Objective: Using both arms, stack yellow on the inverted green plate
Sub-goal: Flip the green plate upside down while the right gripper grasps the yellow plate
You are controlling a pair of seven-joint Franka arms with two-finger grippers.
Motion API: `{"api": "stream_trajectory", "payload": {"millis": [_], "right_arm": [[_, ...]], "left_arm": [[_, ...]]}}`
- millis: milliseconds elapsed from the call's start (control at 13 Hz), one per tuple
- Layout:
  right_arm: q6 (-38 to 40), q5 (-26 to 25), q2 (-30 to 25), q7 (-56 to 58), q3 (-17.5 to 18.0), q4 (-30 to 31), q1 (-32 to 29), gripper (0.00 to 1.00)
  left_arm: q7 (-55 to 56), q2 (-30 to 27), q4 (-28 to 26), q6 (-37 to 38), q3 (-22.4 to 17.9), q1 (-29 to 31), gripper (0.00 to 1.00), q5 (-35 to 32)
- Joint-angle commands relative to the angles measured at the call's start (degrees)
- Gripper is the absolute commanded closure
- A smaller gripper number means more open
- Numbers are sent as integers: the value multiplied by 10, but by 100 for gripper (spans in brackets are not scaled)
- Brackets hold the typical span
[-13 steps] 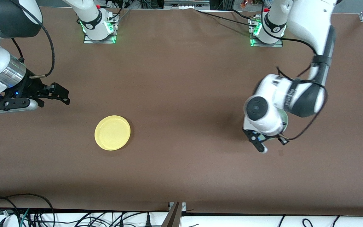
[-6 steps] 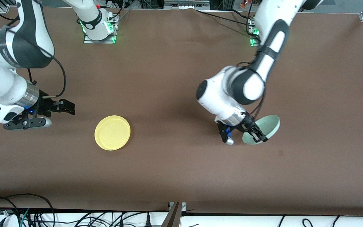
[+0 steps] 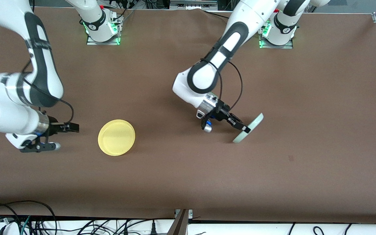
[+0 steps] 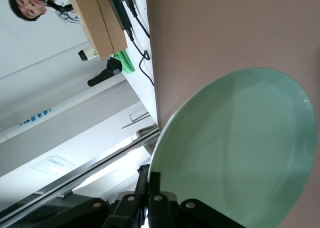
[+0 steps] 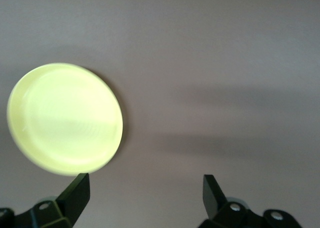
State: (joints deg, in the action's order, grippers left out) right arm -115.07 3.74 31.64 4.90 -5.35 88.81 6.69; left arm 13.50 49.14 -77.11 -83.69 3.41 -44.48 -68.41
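Observation:
The yellow plate's broad side (image 3: 116, 137) is too wide for the gripper's open fingers. My right gripper will next pick up the plate by its thin raised rim.
The yellow plate (image 3: 116, 137) lies flat on the brown table, rim up; it also shows in the right wrist view (image 5: 65, 119). My right gripper (image 3: 72, 127) is open and empty, low beside the yellow plate, toward the right arm's end of the table; its fingers (image 5: 76, 190) frame bare table. My left gripper (image 3: 244, 128) is shut on the rim of the green plate (image 3: 252, 124) and holds it tipped on edge over the table. In the left wrist view the green plate (image 4: 240, 153) fills the lower right part of the frame, with the fingers (image 4: 154, 179) pinching its rim.
The two arm bases (image 3: 102, 27) (image 3: 277, 31) stand at the table's edge farthest from the front camera. Cables (image 3: 18, 215) lie along the nearest edge. A small mark (image 3: 291, 158) is on the cloth.
The left arm swung toward the table's middle with the green plate, turning it from nearly flat to on edge. The right arm moved lower and closer to the yellow plate.

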Motion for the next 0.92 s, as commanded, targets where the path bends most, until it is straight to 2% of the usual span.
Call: {"api": "stream_trajectory", "payload": {"millis": [0, 77, 231, 615, 692, 769, 846], "right_arm": [[-57, 41, 55, -2, 14, -12, 1, 0], [-79, 63, 77, -1, 15, -12, 1, 1], [-126, 69, 106, 5, 18, -8, 2, 1], [-159, 70, 118, 1, 22, 22, 8, 8], [-164, 70, 117, 1, 22, 30, 9, 9], [-164, 70, 117, 1, 22, 36, 10, 18], [-164, 70, 117, 2, 22, 37, 10, 28]], "left_arm": [[59, 25, 25, 30, -10, -39, 100, -11], [71, 31, 25, 31, -9, -53, 100, -9], [103, 47, 28, 36, -9, -68, 100, -6], [123, 68, 64, 29, -2, -80, 100, 39], [142, 68, 78, 9, -2, -79, 91, 67], [150, 67, 99, -19, -2, -75, 1, 110], [150, 65, 115, -41, -3, -73, 0, 156]]}}
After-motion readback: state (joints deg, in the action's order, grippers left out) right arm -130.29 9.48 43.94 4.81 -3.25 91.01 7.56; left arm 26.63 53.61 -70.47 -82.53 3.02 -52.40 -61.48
